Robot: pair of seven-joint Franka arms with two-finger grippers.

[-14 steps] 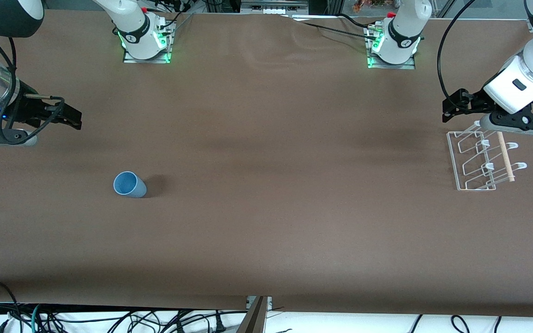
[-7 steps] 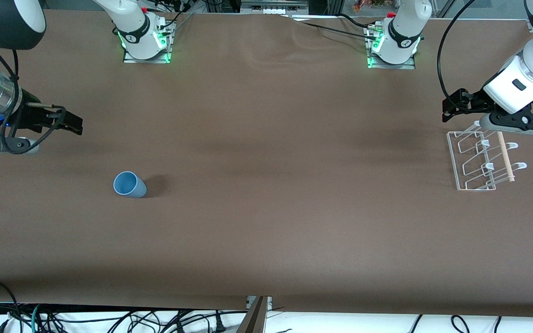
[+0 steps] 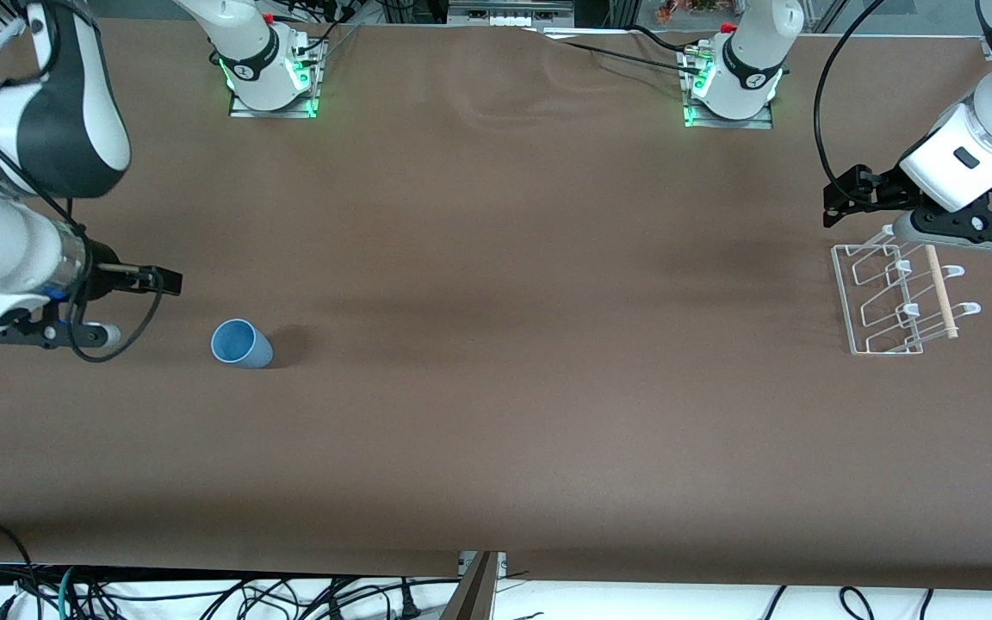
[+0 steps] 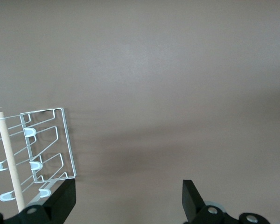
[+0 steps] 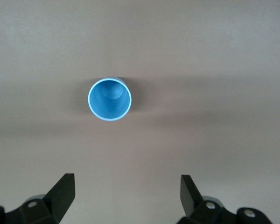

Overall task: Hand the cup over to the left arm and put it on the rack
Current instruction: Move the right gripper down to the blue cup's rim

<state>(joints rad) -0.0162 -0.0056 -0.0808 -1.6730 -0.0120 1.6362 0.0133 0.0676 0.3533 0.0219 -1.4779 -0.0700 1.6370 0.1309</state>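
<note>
I should grab the cup by its rim [image 5: 109, 120] with my right gripper next. That leaves the light-blue cup's base [image 5: 114, 90] free for my left gripper to grab.
The light-blue cup [image 3: 240, 343] stands upright, mouth up, on the brown table toward the right arm's end. In the right wrist view the cup [image 5: 109, 99] lies ahead of the fingers, apart from them. My right gripper [image 3: 164, 282] is open and empty, high over the table beside the cup; its jaws [image 5: 127, 191] stand wide apart. The white wire rack [image 3: 843, 297] with its wooden dowel [image 3: 939, 293] sits at the left arm's end. My left gripper [image 3: 838, 205] is open and empty, over the table beside the rack [image 4: 69, 144], and waits.
Both arm bases [image 3: 272, 82] [image 3: 730, 86] with green lights stand along the table's farthest edge. Cables hang below the table's nearest edge. The brown tabletop [image 3: 505, 362] stretches bare between cup and rack.
My right arm has swung down toward the cup, and its gripper now sits closer beside it. The left arm, the cup and the rack have not moved.
</note>
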